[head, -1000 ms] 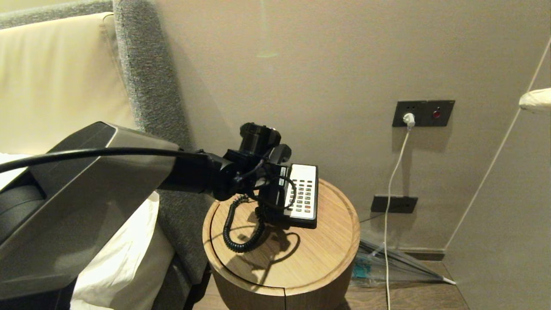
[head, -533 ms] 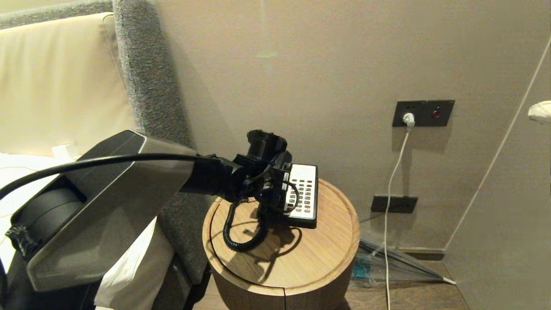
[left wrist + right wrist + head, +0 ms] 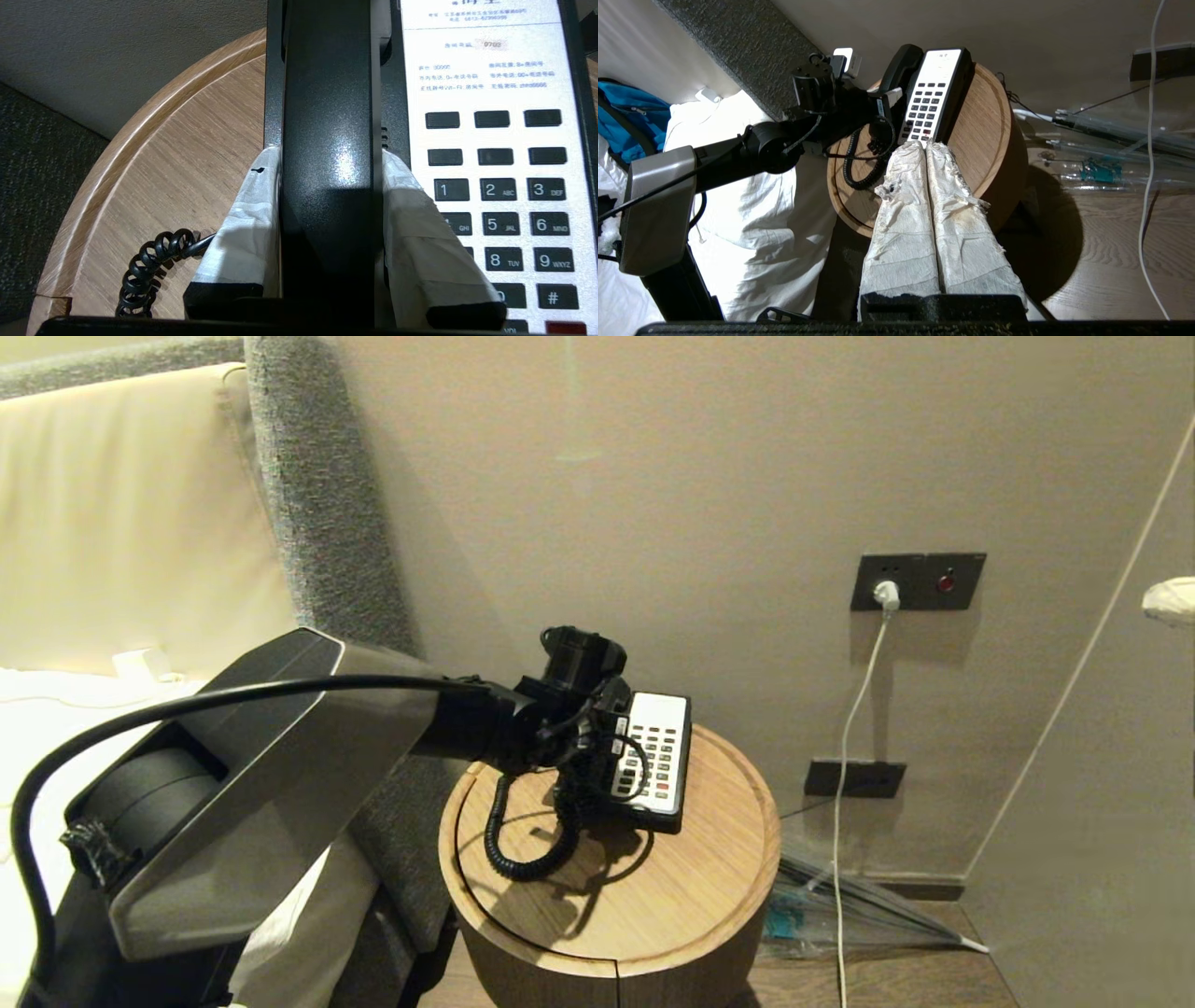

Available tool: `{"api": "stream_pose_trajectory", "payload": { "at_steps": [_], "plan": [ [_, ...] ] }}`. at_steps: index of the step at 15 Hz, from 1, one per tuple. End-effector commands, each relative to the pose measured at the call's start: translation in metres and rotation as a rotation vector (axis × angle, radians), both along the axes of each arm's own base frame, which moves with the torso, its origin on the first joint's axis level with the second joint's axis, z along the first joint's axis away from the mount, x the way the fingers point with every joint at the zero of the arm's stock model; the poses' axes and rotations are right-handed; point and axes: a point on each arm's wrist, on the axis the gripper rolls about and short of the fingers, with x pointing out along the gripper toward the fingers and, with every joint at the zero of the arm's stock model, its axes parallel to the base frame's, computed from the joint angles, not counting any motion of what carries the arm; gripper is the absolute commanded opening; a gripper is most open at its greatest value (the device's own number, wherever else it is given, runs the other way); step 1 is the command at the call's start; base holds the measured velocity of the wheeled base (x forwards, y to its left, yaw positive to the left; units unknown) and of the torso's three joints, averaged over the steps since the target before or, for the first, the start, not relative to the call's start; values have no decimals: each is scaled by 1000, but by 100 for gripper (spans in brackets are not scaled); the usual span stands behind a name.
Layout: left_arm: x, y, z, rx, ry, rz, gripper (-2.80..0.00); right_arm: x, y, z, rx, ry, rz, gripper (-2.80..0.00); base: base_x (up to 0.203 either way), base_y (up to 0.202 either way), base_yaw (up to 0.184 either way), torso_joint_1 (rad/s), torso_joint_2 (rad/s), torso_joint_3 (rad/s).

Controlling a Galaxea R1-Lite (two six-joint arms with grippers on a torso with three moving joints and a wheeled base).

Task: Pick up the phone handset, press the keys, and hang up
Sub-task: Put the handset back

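Observation:
The black phone handset [image 3: 329, 116] lies lengthwise in the cradle side of the phone base and would rest in place, so it is time to open my left gripper now.
The black phone handset [image 3: 329, 116] lies lengthwise over the cradle side of the black-and-cream phone base [image 3: 490, 93]. My left gripper [image 3: 329, 156] is shut on its middle, one white-wrapped finger [image 3: 247, 224] on each side. In the head view the left gripper [image 3: 588, 756] sits low over the phone base [image 3: 658, 747] on the round wooden table [image 3: 653, 896]. The coiled cord [image 3: 509, 849] loops on the tabletop. My right gripper [image 3: 926, 143] is shut and empty, hovering above and apart from the keys [image 3: 924, 109]; its tip [image 3: 1172, 600] shows at the right edge.
A grey headboard panel [image 3: 317, 504] and white bedding [image 3: 280, 933] flank the table's left. On the wall are a socket plate [image 3: 920, 581] and a hanging white cable [image 3: 845, 756]. A clear folded umbrella [image 3: 840, 910] lies on the floor at right.
My left arm has sunk and carried the handset down onto the phone base. The right gripper's tip has dropped a little at the right edge.

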Motion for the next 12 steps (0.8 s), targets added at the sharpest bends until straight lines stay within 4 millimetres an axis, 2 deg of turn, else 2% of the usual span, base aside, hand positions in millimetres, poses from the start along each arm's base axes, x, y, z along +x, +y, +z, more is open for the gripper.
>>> {"api": "stream_pose_trajectory", "payload": {
  "at_steps": [1, 3, 4, 5, 10, 12],
  "plan": [
    [1, -1, -4, 5, 7, 2, -280, 0, 0, -4, -6, 13, -1, -280, 0, 0, 0, 0, 0, 0],
    [1, -1, -6, 13, 13, -1, -280, -1, 0, -4, -4, 13, 0, -280, 0, 0, 0, 0, 0, 0],
    [1, -1, -7, 16, 14, -3, -169, 0, 0, -5, -6, 17, 0, -280, 0, 0, 0, 0, 0, 0],
    [1, -1, -7, 16, 15, -2, 0, -1, 0, -6, -9, 18, 0, -280, 0, 0, 0, 0, 0, 0],
    [3, -2, 9, -21, -27, 5, 0, -1, 0, -8, -13, 23, 2, -280, 0, 0, 0, 0, 0, 0],
    [0, 2, 26, -38, -57, 16, 0, -1, 0, -10, -21, 30, 3, -280, 0, 0, 0, 0, 0, 0]
  ]
}}
